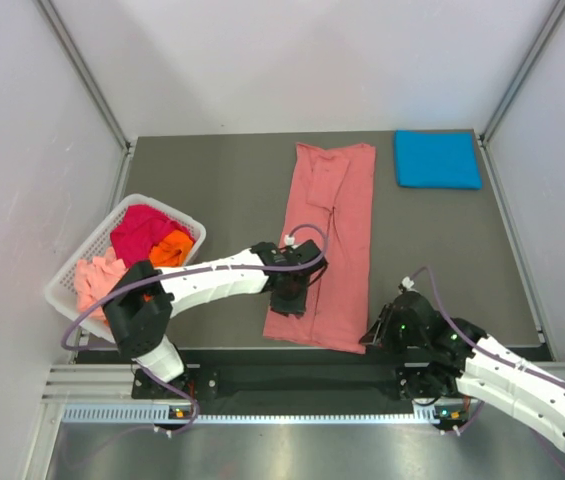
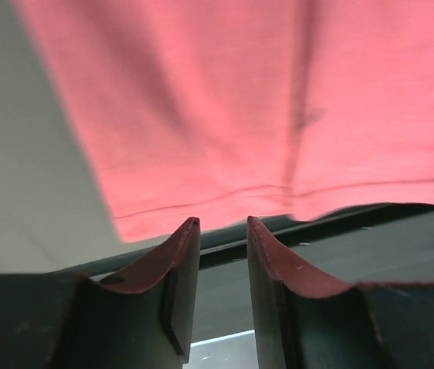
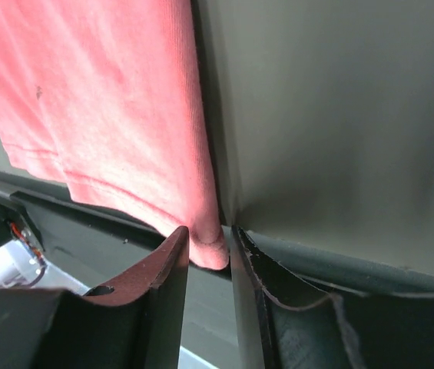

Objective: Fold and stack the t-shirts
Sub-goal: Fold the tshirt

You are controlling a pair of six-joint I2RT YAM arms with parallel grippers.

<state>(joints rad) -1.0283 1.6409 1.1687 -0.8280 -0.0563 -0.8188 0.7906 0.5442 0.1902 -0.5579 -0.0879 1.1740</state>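
Observation:
The corner of the salmon shirt's hem pokes between both fingers of my right gripper, past the table's edge. My right gripper should close now, as that would hold the corner.
A salmon-pink t-shirt (image 1: 330,235), folded into a long strip, lies down the middle of the grey table. My left gripper (image 1: 290,298) hovers over its near left part. In the left wrist view the jaws (image 2: 220,221) stand a little apart and empty, with the shirt's hem (image 2: 240,100) just beyond the tips. My right gripper (image 1: 374,335) is at the shirt's near right corner. In the right wrist view the jaws (image 3: 207,229) stand narrowly apart with that corner (image 3: 210,250) between the tips, unsqueezed. A folded bright blue t-shirt (image 1: 437,160) lies at the back right.
A white slatted basket (image 1: 82,265) at the left edge holds magenta (image 1: 142,230), orange (image 1: 172,248) and pale pink (image 1: 94,278) shirts. The table's near edge and a black rail (image 1: 292,375) run just below the salmon shirt's hem. White walls enclose the sides.

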